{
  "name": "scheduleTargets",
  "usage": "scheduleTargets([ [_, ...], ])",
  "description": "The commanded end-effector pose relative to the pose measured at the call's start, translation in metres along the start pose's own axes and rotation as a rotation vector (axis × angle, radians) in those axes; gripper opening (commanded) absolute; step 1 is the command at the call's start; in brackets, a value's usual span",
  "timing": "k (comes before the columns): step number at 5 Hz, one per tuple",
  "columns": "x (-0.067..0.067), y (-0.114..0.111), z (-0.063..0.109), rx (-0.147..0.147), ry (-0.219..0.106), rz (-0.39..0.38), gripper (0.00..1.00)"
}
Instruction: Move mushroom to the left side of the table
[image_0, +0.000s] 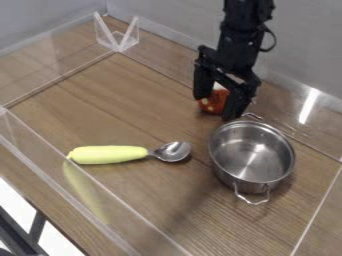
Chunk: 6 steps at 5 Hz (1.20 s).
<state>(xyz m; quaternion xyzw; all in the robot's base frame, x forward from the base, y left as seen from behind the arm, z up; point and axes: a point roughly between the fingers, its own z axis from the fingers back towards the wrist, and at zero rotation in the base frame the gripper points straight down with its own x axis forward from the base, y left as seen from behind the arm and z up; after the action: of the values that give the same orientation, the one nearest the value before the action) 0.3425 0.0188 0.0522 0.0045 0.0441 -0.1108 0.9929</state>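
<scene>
My gripper grabs the mushroom's reddish-brown cap (214, 101) next, to move the mushroom across the table to the acrylic stand's side.
The mushroom (214, 102), a small reddish-brown toy, stands on the wooden table (120, 100) right of centre, just behind the steel pot. My black gripper (222, 99) points straight down over it, open, with one finger on each side of the mushroom. The fingers hide only part of it; most of the red cap and a bit of the white stem show between them. I cannot tell whether the pads touch it.
A steel pot (253, 155) sits close in front of the gripper. A yellow-handled spoon (127, 154) lies front centre. A clear acrylic stand (116, 35) is at the back left. Low clear walls (47, 175) edge the table.
</scene>
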Motion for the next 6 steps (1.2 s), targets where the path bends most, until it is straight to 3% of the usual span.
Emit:
scheduleTargets([
  [1, 0.009, 0.012, 0.01, 0.026, -0.054, 0.015, 1.0],
  [6, 0.02, 0.018, -0.003, 0.037, -0.061, 0.016, 1.0],
])
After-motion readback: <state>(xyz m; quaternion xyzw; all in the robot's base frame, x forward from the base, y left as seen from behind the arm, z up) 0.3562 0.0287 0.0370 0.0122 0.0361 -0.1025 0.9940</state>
